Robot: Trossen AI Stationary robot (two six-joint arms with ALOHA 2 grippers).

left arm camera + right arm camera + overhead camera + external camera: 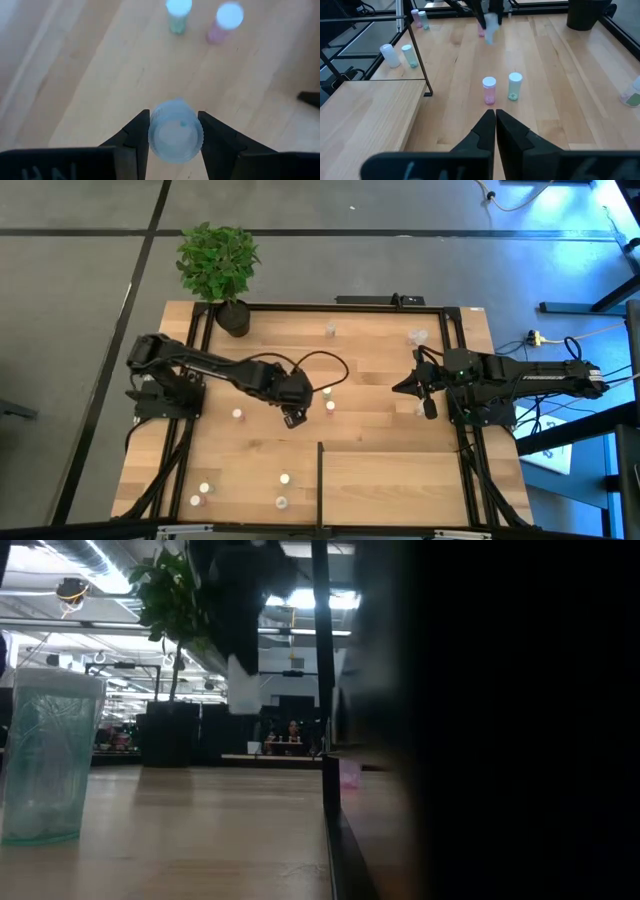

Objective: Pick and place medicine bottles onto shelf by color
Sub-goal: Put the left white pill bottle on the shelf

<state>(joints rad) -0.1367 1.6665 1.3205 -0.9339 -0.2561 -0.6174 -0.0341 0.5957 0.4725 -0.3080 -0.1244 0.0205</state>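
The left gripper should stay closed for now and lower about 6 cm first, then let go. The pale bottle [176, 132] hangs above the planked tabletop in the wrist view and would fall if the left gripper opened.
My left gripper [175, 131] is shut on a pale, white-capped medicine bottle [176, 137] above the middle of the table [291, 420]. A green bottle [178, 15] and a pink bottle [224, 22] stand on their bases just beyond it. My right gripper [495, 117] is shut and empty over the table's right part [400, 388], pointing at the same pink [489, 90] and green [514, 86] pair. The shelf [395, 485] is the pale panel at the near right, with a black edge strip. Other bottles stand scattered on the tabletop. My left gripper pinches the bottle's ridged cap [152, 134] between its two fingers, one finger on each side. The fingers come from above, pointing down. The bottle hangs below them, roughly upright and lifted clear of the table, as the right wrist view [490, 27] shows.
A potted plant [220, 270] stands at the far left corner. Several bottles stand near the table's front left [204, 488] and along the far edge [330, 330]. A translucent green bottle [45, 755] stands close to the low camera. A black frame [460, 380] borders the table.
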